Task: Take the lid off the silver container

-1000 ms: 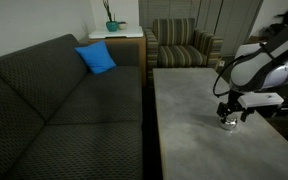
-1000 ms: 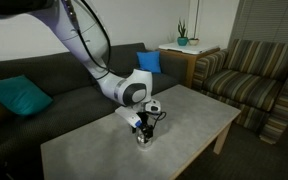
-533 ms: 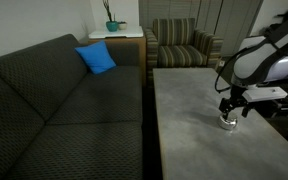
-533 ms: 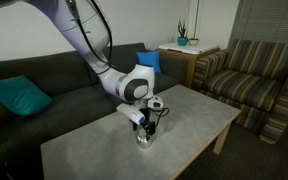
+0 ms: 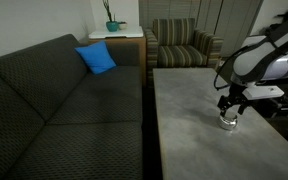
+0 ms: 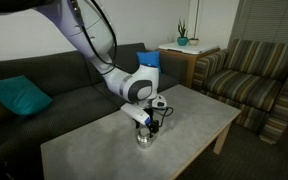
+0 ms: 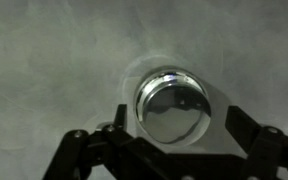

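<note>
The container's lid (image 5: 228, 117) (image 7: 173, 107) is between my gripper's fingers, which reach down level with it, so my gripper needs to close on the lid.
The silver container (image 5: 227, 124) is a tiny shiny pot standing on the grey table, also seen in the other exterior view (image 6: 144, 139). In the wrist view the round, slightly domed lid (image 7: 172, 100) fills the middle and seems to sit on the container, hiding the pot's body. My gripper (image 7: 174, 126) is open, with one black finger on each side of the lid and a gap on both sides. In both exterior views the gripper (image 5: 230, 108) (image 6: 152, 123) hangs just above the container.
The grey table (image 5: 199, 140) (image 6: 199, 115) carries only the container. A dark sofa (image 5: 64, 110) with a blue cushion (image 5: 96, 58) runs along one side. A striped armchair (image 6: 259, 80) and a side table with a plant (image 6: 182, 42) stand beyond.
The gripper has risen slightly above the container and shifted a little. The container has stayed in place on the table.
</note>
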### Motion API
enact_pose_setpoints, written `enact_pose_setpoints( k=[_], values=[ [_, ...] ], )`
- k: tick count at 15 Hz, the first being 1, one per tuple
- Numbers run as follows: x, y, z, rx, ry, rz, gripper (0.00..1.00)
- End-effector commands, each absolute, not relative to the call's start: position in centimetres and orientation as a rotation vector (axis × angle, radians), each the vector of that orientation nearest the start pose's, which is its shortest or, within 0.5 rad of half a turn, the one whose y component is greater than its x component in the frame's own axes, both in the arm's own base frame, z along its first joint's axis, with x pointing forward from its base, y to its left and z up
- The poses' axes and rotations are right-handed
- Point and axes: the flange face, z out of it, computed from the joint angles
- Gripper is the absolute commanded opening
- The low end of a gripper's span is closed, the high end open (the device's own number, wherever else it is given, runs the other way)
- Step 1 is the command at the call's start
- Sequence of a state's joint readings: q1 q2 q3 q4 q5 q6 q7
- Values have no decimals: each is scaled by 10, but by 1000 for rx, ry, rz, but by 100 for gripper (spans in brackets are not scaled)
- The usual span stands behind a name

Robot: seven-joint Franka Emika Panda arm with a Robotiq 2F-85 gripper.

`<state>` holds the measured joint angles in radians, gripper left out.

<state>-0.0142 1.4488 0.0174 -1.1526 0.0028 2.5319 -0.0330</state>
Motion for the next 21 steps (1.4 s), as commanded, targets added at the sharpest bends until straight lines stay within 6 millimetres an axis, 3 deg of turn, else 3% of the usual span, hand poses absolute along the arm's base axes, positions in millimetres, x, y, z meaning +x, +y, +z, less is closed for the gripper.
enact_pose_setpoints(
  k=[1, 2, 8, 10, 12, 13, 16, 21],
  values=[
    [677, -2, -120, -3082, -25, 117, 100],
    [674, -1, -113, -3081, -21, 120, 100],
    [672, 1, -117, -3089, 57, 119, 100],
    [671, 1, -118, -3088, 73, 121, 77],
    [669, 1, -119, -3087, 87, 128, 61],
    [668, 0, -120, -3086, 92, 132, 60],
    [666, -1, -122, -3080, 105, 141, 44],
    [662, 2, -125, -3075, 149, 149, 44]
  ],
)
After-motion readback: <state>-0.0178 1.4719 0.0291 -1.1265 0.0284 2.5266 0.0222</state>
